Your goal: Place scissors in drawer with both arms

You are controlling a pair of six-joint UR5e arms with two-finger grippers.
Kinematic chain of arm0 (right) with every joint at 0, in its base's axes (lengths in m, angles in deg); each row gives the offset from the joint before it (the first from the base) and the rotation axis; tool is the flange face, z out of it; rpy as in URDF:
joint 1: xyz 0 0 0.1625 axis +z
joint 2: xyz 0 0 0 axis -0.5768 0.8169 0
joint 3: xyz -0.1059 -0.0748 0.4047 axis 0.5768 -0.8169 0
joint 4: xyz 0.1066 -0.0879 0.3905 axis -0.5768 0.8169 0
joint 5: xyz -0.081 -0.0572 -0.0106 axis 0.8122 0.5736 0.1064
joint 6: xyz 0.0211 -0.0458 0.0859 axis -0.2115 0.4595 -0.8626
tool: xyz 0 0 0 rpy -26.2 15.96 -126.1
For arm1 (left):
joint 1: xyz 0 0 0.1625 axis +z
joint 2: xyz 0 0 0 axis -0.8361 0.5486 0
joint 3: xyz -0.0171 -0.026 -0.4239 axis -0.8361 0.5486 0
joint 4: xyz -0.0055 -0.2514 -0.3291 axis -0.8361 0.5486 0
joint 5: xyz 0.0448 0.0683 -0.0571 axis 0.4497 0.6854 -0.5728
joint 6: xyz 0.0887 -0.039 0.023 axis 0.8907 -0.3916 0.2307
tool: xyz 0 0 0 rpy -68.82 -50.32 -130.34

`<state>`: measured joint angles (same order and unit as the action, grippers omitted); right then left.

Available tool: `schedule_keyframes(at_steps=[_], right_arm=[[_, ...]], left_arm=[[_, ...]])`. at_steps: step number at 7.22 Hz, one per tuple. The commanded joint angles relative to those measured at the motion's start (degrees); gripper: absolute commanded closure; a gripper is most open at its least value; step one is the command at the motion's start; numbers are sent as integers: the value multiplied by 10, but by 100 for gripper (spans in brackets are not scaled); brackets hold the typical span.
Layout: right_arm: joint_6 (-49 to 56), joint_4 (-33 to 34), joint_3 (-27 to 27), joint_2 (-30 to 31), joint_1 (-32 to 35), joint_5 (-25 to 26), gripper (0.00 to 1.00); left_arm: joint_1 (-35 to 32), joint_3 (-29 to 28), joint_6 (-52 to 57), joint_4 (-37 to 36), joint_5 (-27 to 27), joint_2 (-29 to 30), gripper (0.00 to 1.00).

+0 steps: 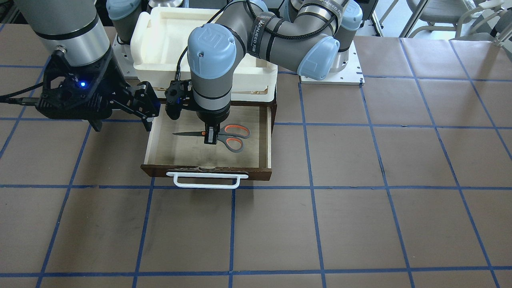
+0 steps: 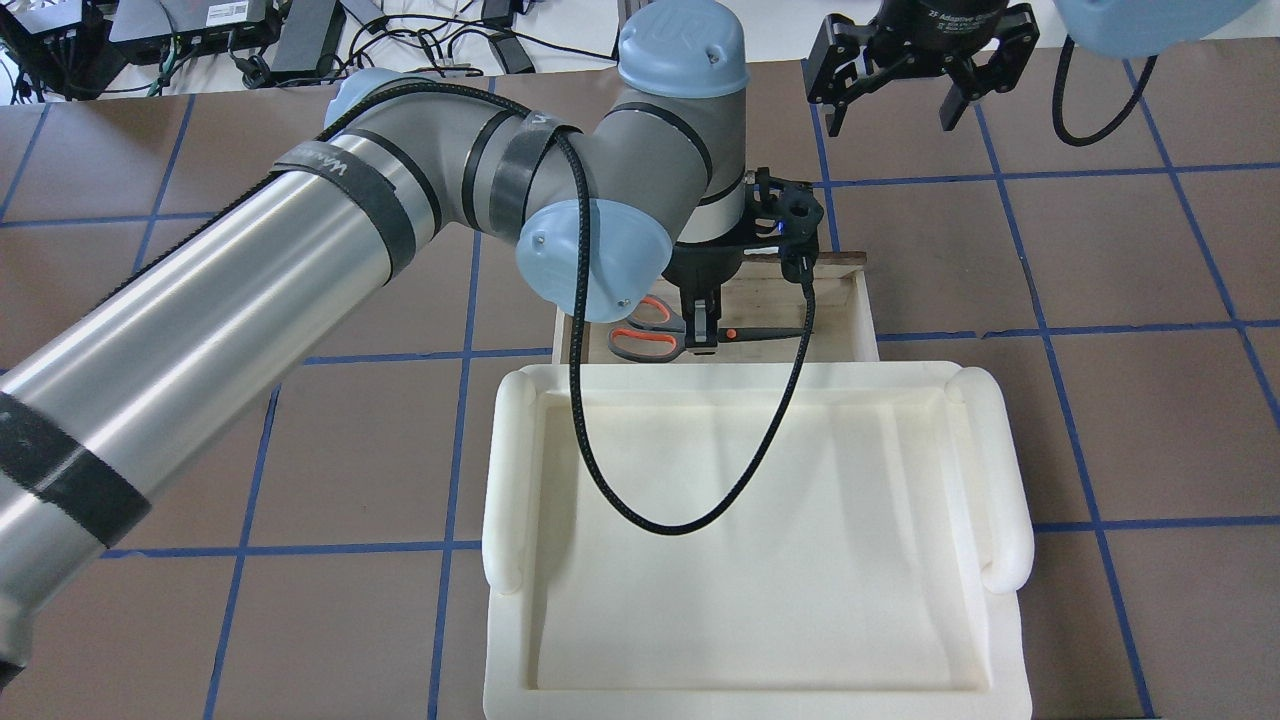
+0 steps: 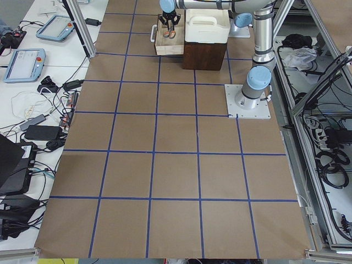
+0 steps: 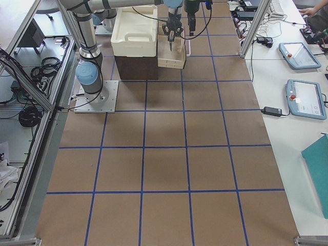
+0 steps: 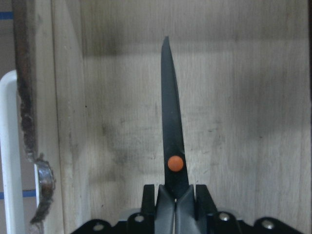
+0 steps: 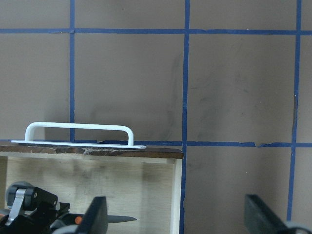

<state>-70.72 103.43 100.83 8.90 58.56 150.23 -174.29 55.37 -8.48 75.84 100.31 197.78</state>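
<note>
The scissors are low inside the drawer, over its plywood bottom, and would rest there, so my left gripper should open now.
The drawer (image 1: 269, 136) is pulled open, with a dark brown front and a white bar handle (image 1: 206, 181). The scissors (image 1: 234, 138) are inside it, low over the plywood floor, with the blades pointing toward the robot's right. My left gripper (image 1: 211, 138) reaches down into the drawer and is shut on the scissors just behind the orange pivot. The left wrist view shows the blade (image 5: 170, 117) sticking out between the fingers (image 5: 148, 197). My right gripper (image 1: 123, 127) hangs open and empty, high up beside the drawer's right side. In the overhead view it (image 2: 890, 115) is beyond the drawer (image 2: 860, 300).
A white foam tray (image 2: 750, 600) sits on top of the cabinet behind the open drawer. The table is brown paper with a blue tape grid (image 1: 360, 224). The right wrist view shows the drawer's handle (image 6: 80, 131) and front edge below that gripper.
</note>
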Motion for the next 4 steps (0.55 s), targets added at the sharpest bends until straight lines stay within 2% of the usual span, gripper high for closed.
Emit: schedule_keyframes(at_steps=[1,2,3,4], right_arm=[[11,4,0,6,-4,16,0],[12,2,0,16,-3,29,0],[11,-1,0,22,-3,22,0],[5,-1,4,22,-2,21,0]], left_arm=[[-7,11,-4,0,-3,2,100],[-13,14,-4,1,0,1,93],[-16,18,-4,2,1,0,72],[-18,18,-4,1,0,-4,57]])
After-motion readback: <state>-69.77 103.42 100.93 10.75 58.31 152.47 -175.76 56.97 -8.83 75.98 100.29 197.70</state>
